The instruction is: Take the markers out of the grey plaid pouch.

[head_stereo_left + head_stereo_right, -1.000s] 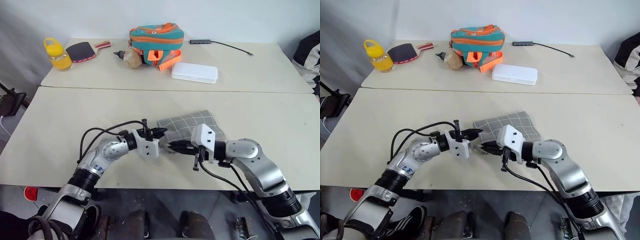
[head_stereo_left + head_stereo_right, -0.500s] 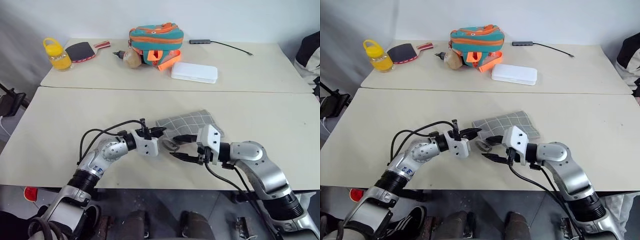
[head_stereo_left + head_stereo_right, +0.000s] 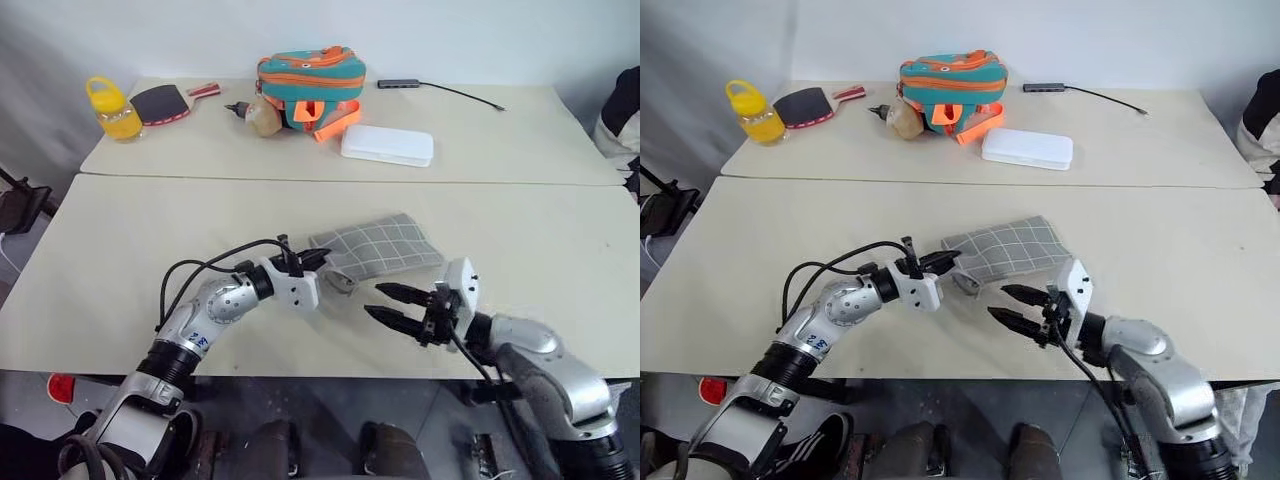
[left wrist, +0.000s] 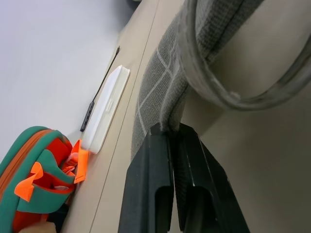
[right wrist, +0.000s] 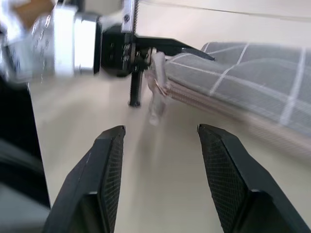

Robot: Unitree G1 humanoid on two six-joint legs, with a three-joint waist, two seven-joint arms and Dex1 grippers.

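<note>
The grey plaid pouch [image 3: 385, 247] needs to be opened for the markers, so my right gripper should next grab the zipper's small pale ring tab.
The grey plaid pouch [image 3: 385, 247] lies flat on the near table, just ahead of both grippers. My left gripper [image 3: 312, 261] is shut on the pouch's left corner; in the left wrist view its fingers [image 4: 160, 194] pinch the fabric edge [image 4: 160, 92] beside a grey loop [image 4: 228, 94]. My right gripper [image 3: 375, 300] hovers open and empty near the table's front edge, a short way back from the pouch. In the right wrist view its fingers [image 5: 109, 170] stand wide apart, facing the pouch [image 5: 252, 77] and the left gripper [image 5: 146, 48]. The markers are hidden.
On the far table stand a yellow bottle [image 3: 115, 108], a red-and-black paddle [image 3: 160, 100], a teal-and-orange bag [image 3: 310, 75], a white flat box [image 3: 388, 145] and a cabled adapter [image 3: 400, 84]. A seam [image 3: 500, 184] separates the two tables.
My right gripper opened, rolled, and drew back from the pouch's corner toward the right and the front edge. The left gripper kept its hold in place.
</note>
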